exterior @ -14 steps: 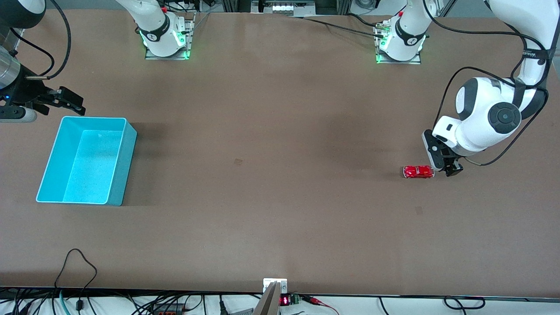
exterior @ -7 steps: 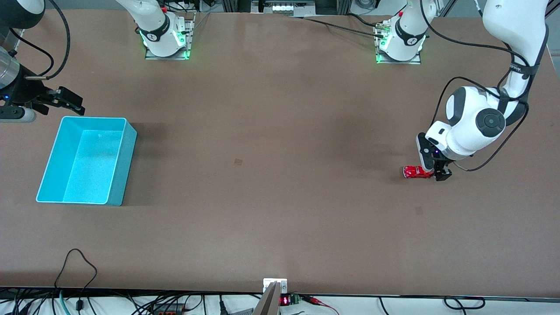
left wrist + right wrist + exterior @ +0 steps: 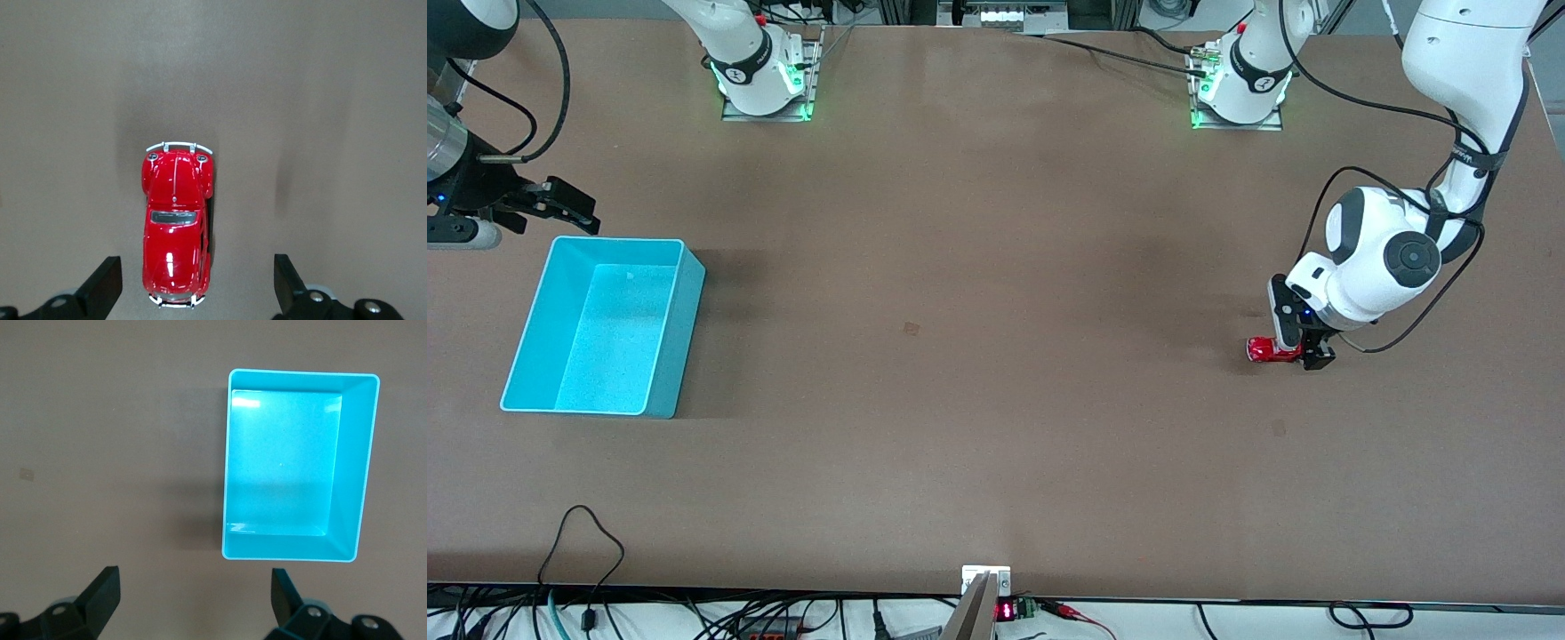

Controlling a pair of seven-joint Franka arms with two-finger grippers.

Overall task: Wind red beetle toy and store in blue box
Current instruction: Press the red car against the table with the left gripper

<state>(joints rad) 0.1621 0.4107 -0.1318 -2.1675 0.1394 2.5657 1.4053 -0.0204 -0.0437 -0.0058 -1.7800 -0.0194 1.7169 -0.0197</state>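
Note:
Next, the left gripper grabs the sides of its rear half (image 3: 175, 263), behind the windshield (image 3: 173, 217), to wind the toy.
The red beetle toy (image 3: 1261, 350) sits on the table toward the left arm's end; the left wrist view shows it lengthwise (image 3: 175, 227). My left gripper (image 3: 1303, 351) is open and low over the toy's one end. Its fingers (image 3: 105, 285) stand apart on either side of the toy without touching it. The blue box (image 3: 678, 342) stands empty toward the right arm's end and also shows in the right wrist view (image 3: 351, 467). My right gripper (image 3: 569, 206) is open and empty, and waits in the air beside the box's end nearest the robot bases.
The two arm bases (image 3: 765, 76) (image 3: 1240, 84) stand at the table's edge farthest from the front camera. A small mark (image 3: 911, 329) lies on the brown tabletop mid-table. Cables (image 3: 587, 533) lie along the edge nearest the camera.
My left gripper has moved down over the red beetle toy, now covering one end of it. The toy, the box and the right arm have not moved.

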